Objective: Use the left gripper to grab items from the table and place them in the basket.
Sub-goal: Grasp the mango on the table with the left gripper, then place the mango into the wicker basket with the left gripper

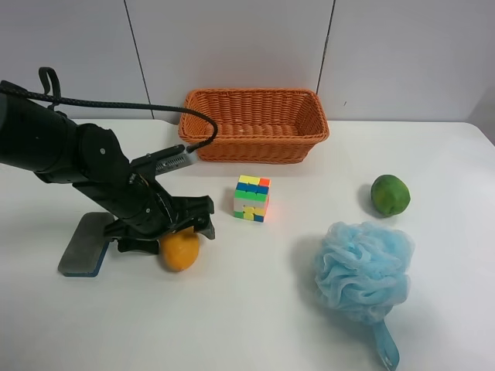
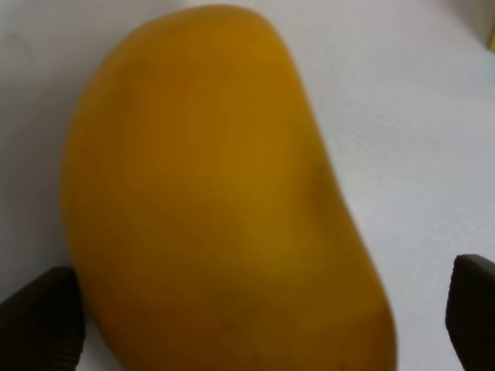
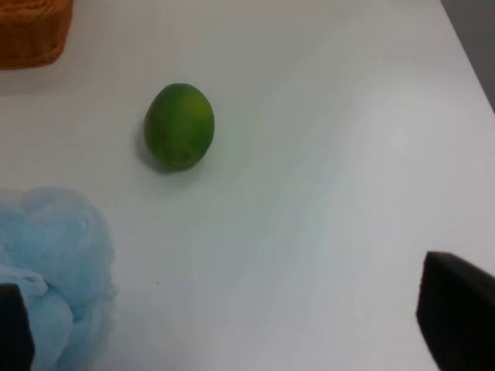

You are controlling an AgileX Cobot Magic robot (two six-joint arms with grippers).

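Observation:
The left gripper's fingers are down next to the yellow-orange mango (image 1: 179,251), near the white table. The left gripper should close on the mango next, and it would hold it.
The yellow-orange mango (image 1: 179,251) lies on the white table (image 1: 255,325), left of centre. My left gripper (image 1: 172,232) is lowered over it. In the left wrist view the mango (image 2: 216,201) fills the space between the fingers (image 2: 39,321). One finger is close against it and the other stands apart, so the gripper (image 2: 255,313) is open around it. The wicker basket (image 1: 254,124) stands at the back centre with nothing showing inside. My right gripper (image 3: 232,321) is open and empty over bare table.
A multicoloured cube (image 1: 252,198) sits between the mango and the basket. A round green fruit (image 1: 390,195) (image 3: 179,126) and a blue bath puff (image 1: 363,270) (image 3: 54,263) lie at the right. A grey-blue pad (image 1: 85,243) lies under the left arm.

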